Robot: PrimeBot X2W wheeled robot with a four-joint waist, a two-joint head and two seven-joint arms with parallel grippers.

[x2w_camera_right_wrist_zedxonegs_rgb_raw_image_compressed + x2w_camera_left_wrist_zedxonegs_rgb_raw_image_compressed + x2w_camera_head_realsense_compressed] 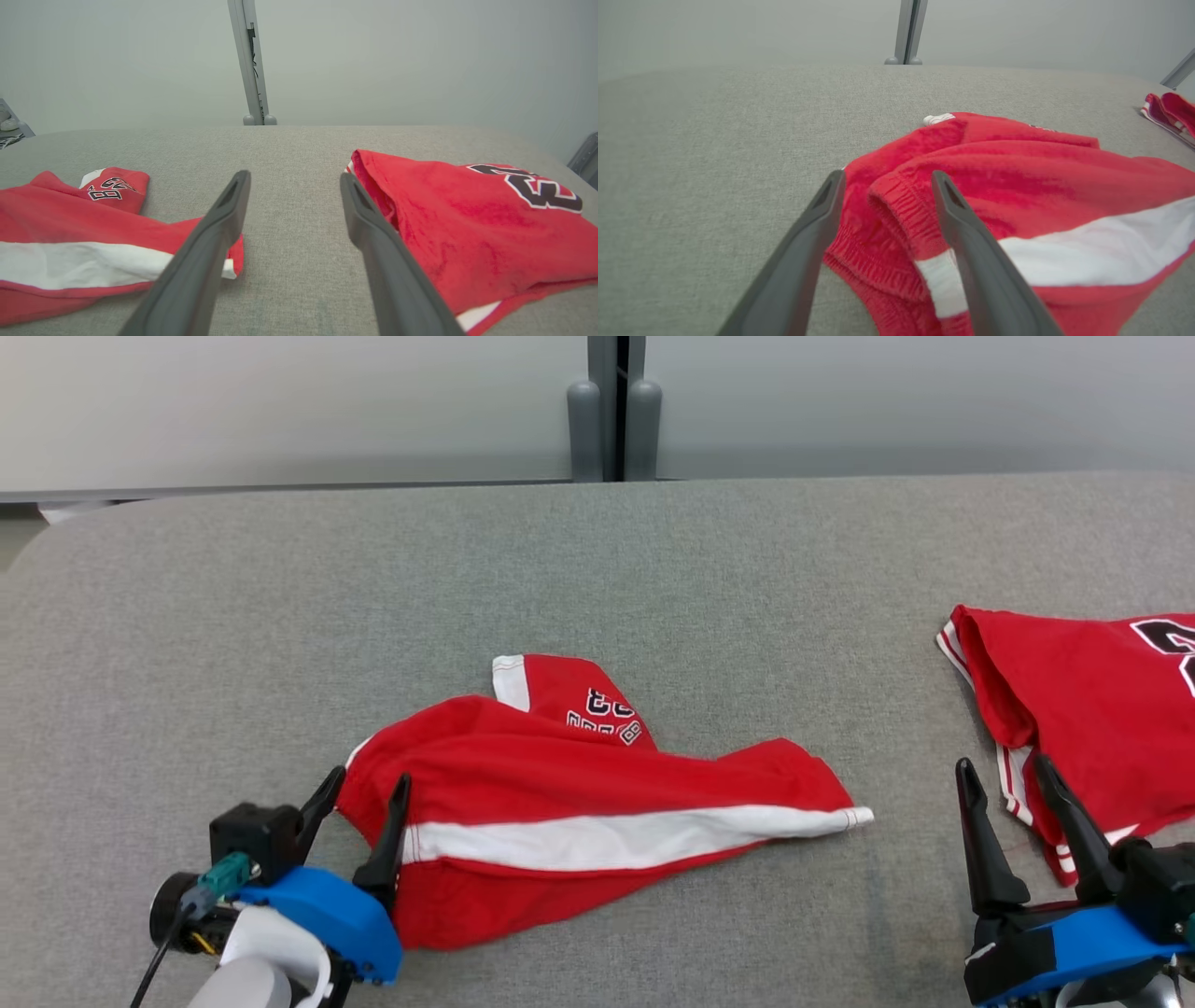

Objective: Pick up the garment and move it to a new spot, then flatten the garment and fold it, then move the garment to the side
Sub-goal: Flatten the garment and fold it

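My left gripper will grab the garment next by the waistband end of its white stripe, and this will flatten it for folding.
The garment, red shorts with a white side stripe and a dark print, lies crumpled on the grey table at centre-left. My left gripper stands open at the garment's left end. In the left wrist view its fingers straddle the elastic waistband of the garment without pinching it. My right gripper is open at the lower right, over bare table between the garment and a second red piece, with nothing between its fingers.
A red jersey with a dark number lies at the right edge of the grey padded table, close to my right gripper; the jersey shows again in the right wrist view. A grey post stands behind the table's far edge.
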